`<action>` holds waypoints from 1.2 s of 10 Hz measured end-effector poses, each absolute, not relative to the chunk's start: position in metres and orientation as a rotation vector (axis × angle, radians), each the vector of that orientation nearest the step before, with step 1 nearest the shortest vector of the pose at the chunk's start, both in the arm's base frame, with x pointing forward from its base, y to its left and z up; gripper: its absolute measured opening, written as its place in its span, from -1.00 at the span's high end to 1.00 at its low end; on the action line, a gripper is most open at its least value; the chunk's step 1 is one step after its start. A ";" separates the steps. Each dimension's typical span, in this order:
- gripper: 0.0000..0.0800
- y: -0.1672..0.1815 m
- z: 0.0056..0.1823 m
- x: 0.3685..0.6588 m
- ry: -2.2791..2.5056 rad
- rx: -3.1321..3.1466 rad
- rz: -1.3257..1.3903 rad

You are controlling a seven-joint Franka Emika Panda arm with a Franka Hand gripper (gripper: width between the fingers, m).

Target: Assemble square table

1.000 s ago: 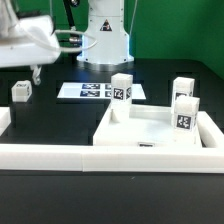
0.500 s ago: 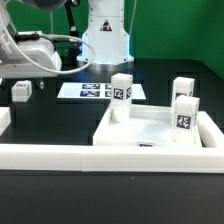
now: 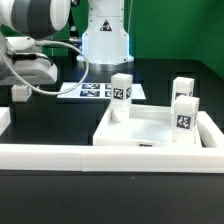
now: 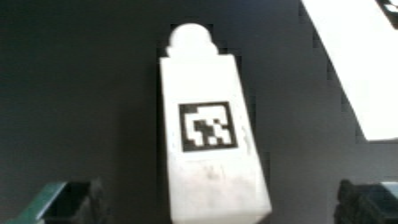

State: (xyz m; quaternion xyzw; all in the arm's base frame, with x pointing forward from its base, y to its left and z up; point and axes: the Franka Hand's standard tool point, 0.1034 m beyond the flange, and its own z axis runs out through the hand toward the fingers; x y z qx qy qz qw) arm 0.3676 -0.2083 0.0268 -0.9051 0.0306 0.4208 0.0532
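Next, the gripper grabs the leg by its plain end [image 4: 219,200], and the leg's pegged end stays free to enter the square tabletop.
The white square tabletop [image 3: 150,128] lies at the exterior view's right with three tagged white legs standing upright at its corners [image 3: 121,92] [image 3: 183,90] [image 3: 184,112]. A loose leg [image 3: 20,93] lies on the black table at the exterior view's left. My gripper [image 3: 23,84] hangs right over it. In the wrist view this leg [image 4: 210,120] lies lengthwise between my fingertips [image 4: 63,203], with its tag facing up and its pegged end pointing away. The gripper [image 4: 214,208] is open, with a gap on each side of the leg.
The marker board [image 3: 95,91] lies flat between the loose leg and the tabletop, and its edge shows in the wrist view [image 4: 365,70]. A long low white border wall [image 3: 50,155] runs along the front. The robot base [image 3: 105,40] stands at the back.
The arm has swung down and toward the exterior view's left, bringing the hand over the loose leg. The jaws have stayed open, and the tabletop and its legs have not moved.
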 end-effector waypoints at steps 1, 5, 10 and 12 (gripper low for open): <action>-0.62 -0.206 0.028 0.363 0.080 -2.751 1.294; -0.62 -0.206 0.027 0.363 0.080 -2.749 1.298; -0.62 -0.212 0.009 0.344 0.085 -2.715 1.385; -0.32 -0.212 0.008 0.343 0.086 -2.713 1.387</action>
